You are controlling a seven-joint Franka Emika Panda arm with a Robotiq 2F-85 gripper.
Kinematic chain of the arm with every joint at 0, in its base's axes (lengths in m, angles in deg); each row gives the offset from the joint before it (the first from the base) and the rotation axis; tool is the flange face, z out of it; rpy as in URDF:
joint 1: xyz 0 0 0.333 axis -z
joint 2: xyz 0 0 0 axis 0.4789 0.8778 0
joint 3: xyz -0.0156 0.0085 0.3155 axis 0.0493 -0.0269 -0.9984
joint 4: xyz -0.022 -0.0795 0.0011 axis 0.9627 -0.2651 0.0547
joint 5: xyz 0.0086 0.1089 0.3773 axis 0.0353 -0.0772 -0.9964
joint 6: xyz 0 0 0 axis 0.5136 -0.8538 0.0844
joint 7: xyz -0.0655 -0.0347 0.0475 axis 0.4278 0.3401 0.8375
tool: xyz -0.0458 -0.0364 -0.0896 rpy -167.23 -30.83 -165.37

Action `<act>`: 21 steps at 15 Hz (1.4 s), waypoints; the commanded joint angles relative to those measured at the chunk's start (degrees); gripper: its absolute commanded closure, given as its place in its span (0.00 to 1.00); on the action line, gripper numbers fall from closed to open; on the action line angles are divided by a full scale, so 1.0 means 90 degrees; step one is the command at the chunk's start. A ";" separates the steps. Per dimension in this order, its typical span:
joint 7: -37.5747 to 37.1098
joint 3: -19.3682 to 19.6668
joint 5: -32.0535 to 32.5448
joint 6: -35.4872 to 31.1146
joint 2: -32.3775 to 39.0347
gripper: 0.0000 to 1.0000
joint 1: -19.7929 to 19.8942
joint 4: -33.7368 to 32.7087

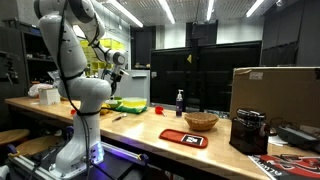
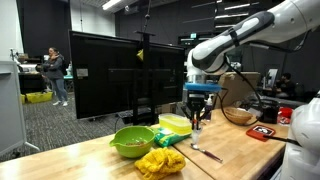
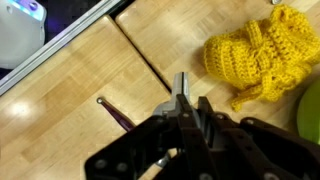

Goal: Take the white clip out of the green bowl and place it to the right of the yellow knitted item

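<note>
The white clip's tip (image 3: 181, 79) hangs well above the tabletop beside the yellow knitted item, so the robot will lower the clip before the gripper lets go of it.
My gripper (image 2: 197, 120) hangs over the wooden table, just right of the yellow knitted item (image 2: 160, 161). It also shows in an exterior view (image 1: 115, 78). In the wrist view its fingers (image 3: 188, 108) are shut on a pale grey-white clip (image 3: 179, 90) that sticks out past the fingertips. The yellow knitted item (image 3: 255, 55) lies to the upper right there. The lime-green bowl (image 2: 132, 141) stands left of the knitted item, and its rim shows at the wrist view's right edge (image 3: 313, 110). The inside of the bowl is visible in an exterior view.
A spoon with a purple handle (image 3: 118, 113) (image 2: 206, 154) lies on the table under the gripper. A yellow-green block (image 2: 175, 125) sits behind. A tan woven bowl (image 1: 201, 121), a red flat item (image 1: 183, 137), a purple pump bottle (image 1: 180, 102), a cardboard box (image 1: 275, 92) and a black machine (image 1: 248, 130) stand further along.
</note>
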 commanded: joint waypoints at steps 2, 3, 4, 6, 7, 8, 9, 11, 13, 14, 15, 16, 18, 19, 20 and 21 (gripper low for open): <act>0.0489 -0.0015 -0.0869 -0.0638 -0.0627 0.97 0.0045 0.1091; 0.0574 -0.0044 -0.1071 -0.0824 -0.0658 0.97 0.0008 0.1262; 0.0678 -0.0073 -0.1252 -0.1029 -0.0639 0.97 -0.0024 0.1409; 0.0901 -0.0128 -0.1631 -0.1452 -0.0558 0.97 -0.0112 0.1655; 0.1042 -0.0159 -0.1829 -0.1668 -0.0510 0.97 -0.0152 0.1765; 0.1094 -0.0201 -0.1934 -0.1798 -0.0142 0.97 -0.0148 0.1461; 0.1199 -0.0239 -0.2093 -0.1984 -0.0097 0.97 -0.0180 0.1517; 0.1382 -0.0306 -0.2380 -0.2299 0.0066 0.97 -0.0244 0.1491; 0.1650 -0.0365 -0.2660 -0.2671 0.0322 0.97 -0.0295 0.1468; 0.1719 -0.0402 -0.2775 -0.2774 0.0380 0.97 -0.0324 0.1467; 0.1819 -0.0428 -0.2876 -0.2876 0.0481 0.97 -0.0345 0.1466; 0.1947 -0.0456 -0.2964 -0.3028 0.0621 0.97 -0.0354 0.1463; 0.2014 -0.0552 -0.2946 -0.3167 0.0818 0.97 -0.0356 0.1459; 0.2012 -0.0588 -0.2836 -0.3202 0.0925 0.97 -0.0336 0.1457; 0.1996 -0.0620 -0.2751 -0.3187 0.0985 0.97 -0.0330 0.1449; 0.1974 -0.0641 -0.2666 -0.3172 0.1027 0.97 -0.0307 0.1406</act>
